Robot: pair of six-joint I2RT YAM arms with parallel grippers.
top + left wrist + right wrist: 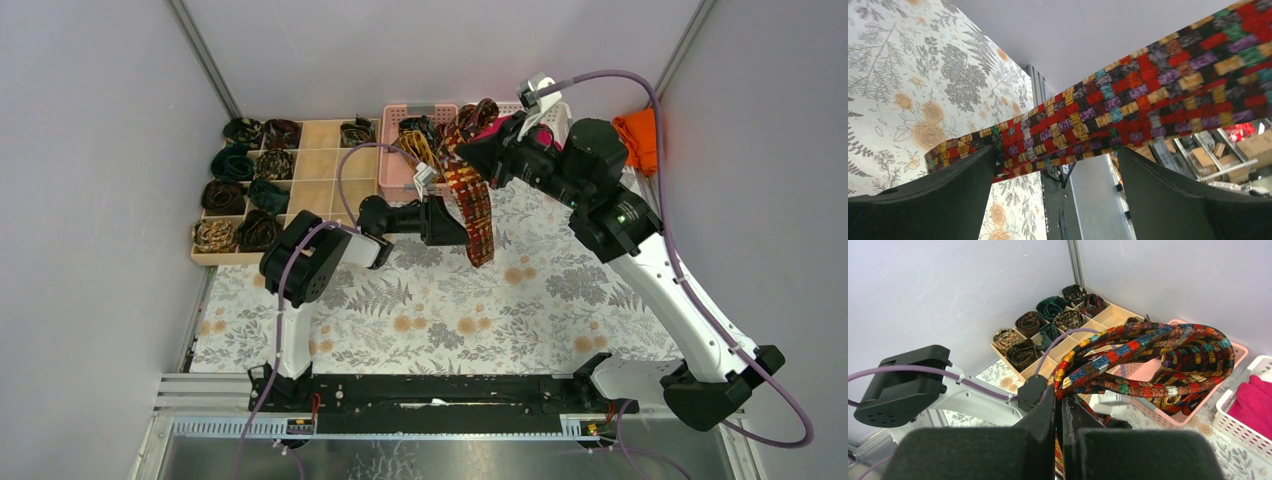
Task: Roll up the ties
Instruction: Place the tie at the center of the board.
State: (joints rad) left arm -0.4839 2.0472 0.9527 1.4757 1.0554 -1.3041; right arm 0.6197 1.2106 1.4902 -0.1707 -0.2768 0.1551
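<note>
Both my grippers need to stretch the patterned tie flat for rolling. My left gripper should next grab the patterned tie near its hanging end (478, 232) (1052, 143), away from my right gripper.
A red-orange-and-dark patterned tie (478, 212) hangs from my right gripper (466, 152), its lower end free above the floral table cover. The right gripper (1060, 396) is shut on the tie (1148, 342), whose upper part loops back toward the pink basket (1168, 417). My left gripper (455, 222) is open just left of the hanging tie, near its lower end. In the left wrist view the tie (1128, 95) runs across just beyond the spread fingertips of that gripper (1057, 152). More ties (425, 135) lie in the pink basket (418, 107).
A wooden compartment tray (322, 165) at the back left holds several rolled ties (238, 195). A white basket (557, 112) with a magenta cloth (1255, 400) stands right of the pink basket. An orange cloth (638, 135) lies at the back right. Walls enclose three sides.
</note>
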